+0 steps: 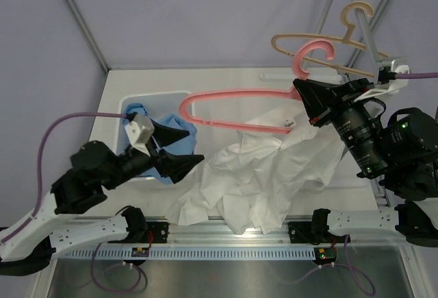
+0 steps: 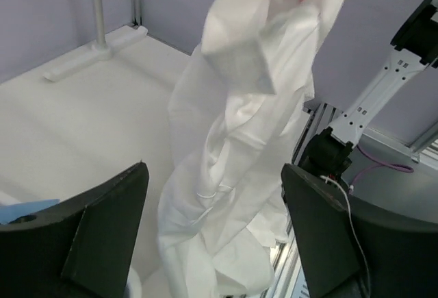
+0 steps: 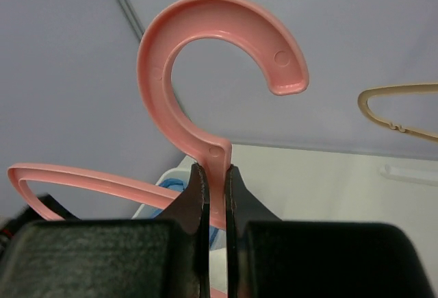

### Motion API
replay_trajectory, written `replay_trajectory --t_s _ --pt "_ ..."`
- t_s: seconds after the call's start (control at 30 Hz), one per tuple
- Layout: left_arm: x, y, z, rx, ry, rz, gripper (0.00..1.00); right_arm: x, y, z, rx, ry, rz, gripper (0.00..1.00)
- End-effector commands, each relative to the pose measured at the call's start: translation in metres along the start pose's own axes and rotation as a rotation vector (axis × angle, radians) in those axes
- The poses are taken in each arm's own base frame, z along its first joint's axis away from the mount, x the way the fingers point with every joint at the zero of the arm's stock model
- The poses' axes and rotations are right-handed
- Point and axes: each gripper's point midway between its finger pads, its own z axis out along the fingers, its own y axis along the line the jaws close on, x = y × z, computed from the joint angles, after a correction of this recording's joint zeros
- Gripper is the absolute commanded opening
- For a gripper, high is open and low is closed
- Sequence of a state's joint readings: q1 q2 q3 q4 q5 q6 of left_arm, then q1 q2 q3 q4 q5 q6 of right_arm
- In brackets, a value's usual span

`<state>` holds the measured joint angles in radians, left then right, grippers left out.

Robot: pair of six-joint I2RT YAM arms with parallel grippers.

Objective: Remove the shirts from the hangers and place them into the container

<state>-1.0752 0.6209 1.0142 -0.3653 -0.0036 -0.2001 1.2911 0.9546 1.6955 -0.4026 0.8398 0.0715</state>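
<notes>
I should reach the pink hanger (image 1: 233, 103) with my left gripper and grab it by its bare end (image 1: 186, 107), so the white shirt's end stays free to slip off.
The pink hanger (image 1: 233, 103) is held up over the table, and my right gripper (image 1: 301, 92) is shut on its neck (image 3: 217, 168) just below the hook. The white shirt (image 1: 267, 171) hangs from the hanger's right end and spills in a crumpled heap onto the table. My left gripper (image 1: 195, 146) stands open at the shirt's left edge. In its wrist view the white shirt (image 2: 233, 147) hangs ahead of the spread fingers (image 2: 102, 236), with no cloth pinched. The light blue shirt (image 1: 161, 137) lies in the white container (image 1: 147, 99). The tan hanger (image 1: 342, 41) hangs at the back right.
A grey slanted rack pole (image 1: 366, 31) carries the tan hanger. A white pole on a flat base (image 2: 96, 17) stands at the back of the table. The metal rail (image 1: 239, 233) and both arm mounts run along the near edge.
</notes>
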Motion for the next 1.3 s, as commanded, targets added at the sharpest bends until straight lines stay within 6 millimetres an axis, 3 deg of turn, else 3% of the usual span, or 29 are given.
replay_trajectory --t_s 0.0,0.13,0.27,0.53,0.77,0.8,0.87,0.9,0.93,0.97,1.0,1.03,1.07,1.1,1.13,1.2,1.27 --pt "-0.062 -0.013 -0.036 0.040 -0.034 0.121 0.84 0.017 0.014 -0.004 -0.111 0.079 -0.115 0.00" --pt "-0.097 -0.016 -0.066 0.026 -0.073 0.139 0.81 0.021 0.013 -0.011 -0.151 0.103 -0.147 0.00" --pt "-0.105 -0.025 -0.076 0.065 -0.093 0.141 0.81 0.030 0.013 -0.015 -0.185 0.140 -0.215 0.00" --pt "-0.084 -0.035 -0.025 0.135 -0.018 0.123 0.82 0.043 0.028 -0.014 -0.254 0.176 -0.224 0.00" --pt "-0.083 -0.047 0.003 0.196 -0.019 0.103 0.82 0.053 0.044 -0.009 -0.300 0.195 -0.224 0.00" --pt "-0.082 -0.046 0.006 0.195 -0.012 0.101 0.76 0.052 0.046 -0.009 -0.305 0.195 -0.221 0.00" --pt "-0.079 -0.042 0.014 0.166 0.006 0.090 0.55 0.051 0.047 -0.010 -0.317 0.195 -0.214 0.00" --pt "-0.076 -0.039 0.016 0.152 0.018 0.082 0.40 0.050 0.048 -0.011 -0.321 0.196 -0.212 0.00" --pt "-0.076 -0.035 0.019 0.129 0.026 0.077 0.00 0.049 0.047 -0.012 -0.321 0.196 -0.210 0.00" --pt "-0.074 -0.025 0.022 0.063 0.042 0.058 0.00 0.050 0.045 -0.013 -0.314 0.202 -0.216 0.00" --pt "-0.075 -0.020 0.022 0.029 0.043 0.049 0.00 0.050 0.042 -0.013 -0.306 0.207 -0.220 0.08" --pt "-0.071 -0.014 0.020 -0.006 0.062 0.033 0.00 0.053 0.041 -0.013 -0.299 0.221 -0.232 0.45" --pt "-0.072 0.003 0.018 -0.106 0.059 0.026 0.00 0.058 0.032 -0.014 -0.267 0.247 -0.261 0.60" --pt "-0.080 0.009 0.012 -0.152 0.057 0.021 0.00 0.062 0.027 -0.014 -0.242 0.262 -0.280 0.70" --pt "-0.066 0.019 0.002 -0.217 0.138 0.005 0.00 0.065 0.022 -0.015 -0.213 0.277 -0.255 0.80" --pt "-0.082 0.033 -0.015 -0.326 0.141 -0.008 0.00 0.074 0.004 -0.019 -0.137 0.299 -0.253 0.86" --pt "-0.079 0.036 -0.031 -0.356 0.173 -0.031 0.00 0.094 -0.003 -0.024 -0.124 0.336 -0.265 0.85"
